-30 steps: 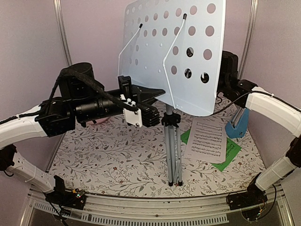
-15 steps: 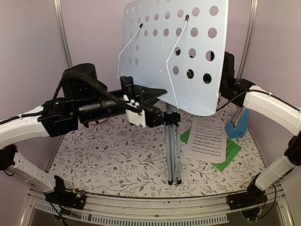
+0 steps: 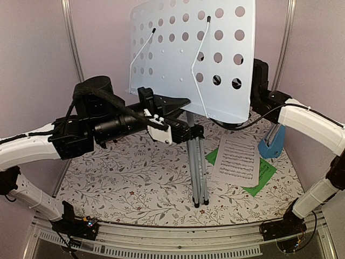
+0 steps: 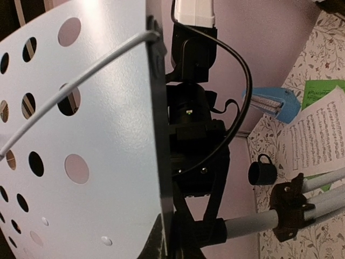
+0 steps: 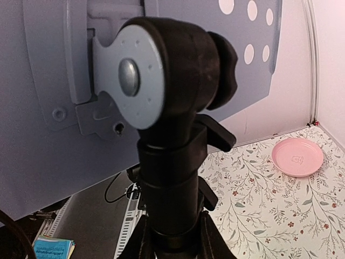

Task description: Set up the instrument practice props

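The music stand would follow my shut right gripper sideways by its black neck (image 5: 174,231).
The pale perforated music stand (image 3: 178,59) is held up over the table, its silver tripod (image 3: 197,172) folded. White sheet music (image 3: 237,159) lies on a green page (image 3: 262,174) to the right, with the small blue metronome (image 3: 272,141) behind them. My left gripper (image 3: 183,131) is at the desk's lower edge. In the left wrist view its fingers (image 4: 153,249) barely show at the bottom edge beside the desk's rim. My right gripper (image 5: 175,240) is hidden behind the desk in the top view. In its wrist view its fingers (image 5: 141,240) press both sides of the stand's black neck.
A dark mug (image 4: 262,172) stands at the back by the wall. A pink plate (image 5: 297,156) lies on the flowered cloth at the far left corner. Metal frame posts (image 3: 73,43) rise at both back corners. Both arms crowd the stand's upper pole.
The stand's desk has shifted left and sits more upright. My left gripper has slid right, up to the pole. The right arm stays behind the desk.
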You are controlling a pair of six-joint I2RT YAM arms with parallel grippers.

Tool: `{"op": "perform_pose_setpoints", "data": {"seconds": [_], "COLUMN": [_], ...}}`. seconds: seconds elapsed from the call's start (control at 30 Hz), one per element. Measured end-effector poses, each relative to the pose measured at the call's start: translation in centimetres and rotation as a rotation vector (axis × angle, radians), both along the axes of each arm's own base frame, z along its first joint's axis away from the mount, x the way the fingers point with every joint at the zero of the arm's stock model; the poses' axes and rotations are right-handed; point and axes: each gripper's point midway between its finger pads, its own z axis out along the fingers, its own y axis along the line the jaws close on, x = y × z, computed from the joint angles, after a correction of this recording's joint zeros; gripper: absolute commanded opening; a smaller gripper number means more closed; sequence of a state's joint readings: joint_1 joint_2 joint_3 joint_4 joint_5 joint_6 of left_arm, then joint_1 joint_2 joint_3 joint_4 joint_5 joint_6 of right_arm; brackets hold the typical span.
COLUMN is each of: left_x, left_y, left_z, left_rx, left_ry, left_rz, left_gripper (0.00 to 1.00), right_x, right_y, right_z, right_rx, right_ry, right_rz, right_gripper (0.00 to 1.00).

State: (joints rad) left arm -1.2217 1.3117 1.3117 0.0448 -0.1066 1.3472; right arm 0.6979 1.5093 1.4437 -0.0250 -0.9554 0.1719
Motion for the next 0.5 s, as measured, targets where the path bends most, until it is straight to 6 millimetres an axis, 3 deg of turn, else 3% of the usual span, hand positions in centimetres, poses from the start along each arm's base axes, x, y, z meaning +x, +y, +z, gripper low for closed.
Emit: {"op": "perform_pose_setpoints", "data": {"seconds": [0.17, 0.5], "left_x": [0.0, -0.3], "left_y": [0.4, 3.2], "left_z": [1.6, 3.8], "left_rx": [-0.051, -0.171], "left_ry": [-0.072, -0.087], "left_rz": [0.014, 0.053], "left_gripper": [0.5, 0.72], "right_x": [0.6, 3.0], "right_y": [0.1, -0.5], "right_z": [-0.1, -0.2], "right_rx": [0.014, 0.078], "right_ry": [0.0, 0.026], "right_rz": [-0.029, -0.133], "right_gripper": [0.0, 0.0]}}
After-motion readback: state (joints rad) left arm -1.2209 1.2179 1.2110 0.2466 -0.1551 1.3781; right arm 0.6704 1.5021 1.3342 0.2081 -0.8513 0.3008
